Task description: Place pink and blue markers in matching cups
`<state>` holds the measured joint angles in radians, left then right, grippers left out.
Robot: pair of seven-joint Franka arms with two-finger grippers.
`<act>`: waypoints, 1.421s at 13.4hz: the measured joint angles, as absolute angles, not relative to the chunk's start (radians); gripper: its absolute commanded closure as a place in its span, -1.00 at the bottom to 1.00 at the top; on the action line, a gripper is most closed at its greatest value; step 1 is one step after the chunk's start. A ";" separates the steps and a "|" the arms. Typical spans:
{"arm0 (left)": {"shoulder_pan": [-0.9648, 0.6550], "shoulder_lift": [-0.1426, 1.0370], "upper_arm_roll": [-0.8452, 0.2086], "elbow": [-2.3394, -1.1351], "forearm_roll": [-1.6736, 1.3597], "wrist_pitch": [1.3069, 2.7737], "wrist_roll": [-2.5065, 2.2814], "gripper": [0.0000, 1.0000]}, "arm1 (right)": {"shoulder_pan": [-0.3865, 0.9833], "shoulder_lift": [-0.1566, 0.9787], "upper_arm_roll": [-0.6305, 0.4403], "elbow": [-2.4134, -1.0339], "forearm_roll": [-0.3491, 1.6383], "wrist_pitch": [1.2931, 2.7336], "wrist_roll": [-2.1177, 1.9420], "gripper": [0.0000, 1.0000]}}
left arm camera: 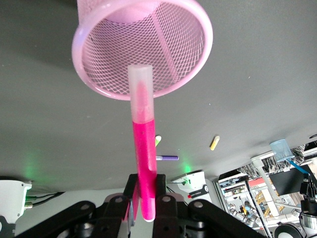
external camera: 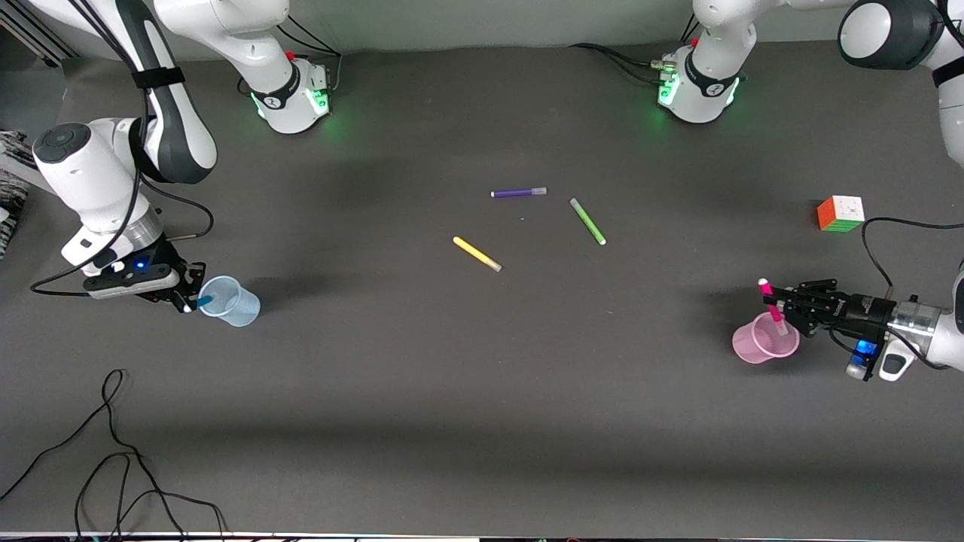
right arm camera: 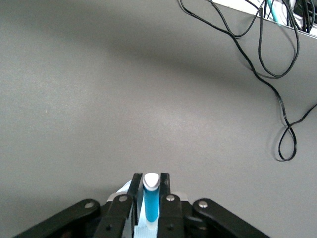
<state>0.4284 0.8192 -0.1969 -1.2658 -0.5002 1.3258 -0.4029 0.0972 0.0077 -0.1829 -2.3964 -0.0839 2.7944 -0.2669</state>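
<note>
My left gripper needs to open now, because the marker's pale end point(left arm camera: 140, 77) stands inside the pink mesh cup's opening point(left arm camera: 166, 54) in the left wrist view.
My left gripper point(external camera: 776, 307) is shut on the pink marker point(external camera: 770, 299) and holds it over the pink mesh cup point(external camera: 761, 342), near the left arm's end of the table. In the left wrist view the marker point(left arm camera: 143, 148) sits between the fingers point(left arm camera: 161, 184), its pale end at the cup's point(left arm camera: 114, 54) mouth. My right gripper point(external camera: 192, 301) is shut on the blue marker point(external camera: 204, 301) at the rim of the pale blue cup point(external camera: 235, 303), near the right arm's end. The right wrist view shows the blue marker point(right arm camera: 151, 203) clamped, with a sliver of the cup point(right arm camera: 145, 232) beneath.
A purple marker point(external camera: 518, 193), a green marker point(external camera: 587, 220) and a yellow marker point(external camera: 477, 254) lie mid-table. A colour cube point(external camera: 840, 213) sits near the left arm's end. Loose black cables point(external camera: 113, 467) lie near the front camera's edge at the right arm's end.
</note>
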 measured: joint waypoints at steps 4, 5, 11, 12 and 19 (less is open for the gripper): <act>0.426 0.819 -0.200 -1.264 -0.500 1.317 -0.403 0.37 | 0.098 0.008 -0.183 -2.400 -0.084 2.804 -0.267 -0.99; 0.425 0.819 -0.200 -1.263 -0.500 1.316 -0.403 0.34 | 0.098 0.008 -0.183 -2.401 -0.084 2.806 -0.267 -1.00; 0.416 0.820 -0.201 -1.260 -0.484 1.313 -0.403 -0.32 | 0.100 0.005 -0.182 -2.397 -0.084 2.783 -0.267 -1.00; 0.411 0.820 -0.201 -1.260 -0.482 1.313 -0.403 -0.63 | 0.100 0.003 -0.180 -2.382 -0.083 2.744 -0.267 -1.00; 0.315 0.747 -0.242 -1.192 -0.191 1.306 -0.396 -0.99 | 0.107 -0.037 -0.127 -1.943 0.033 2.037 -0.248 -1.00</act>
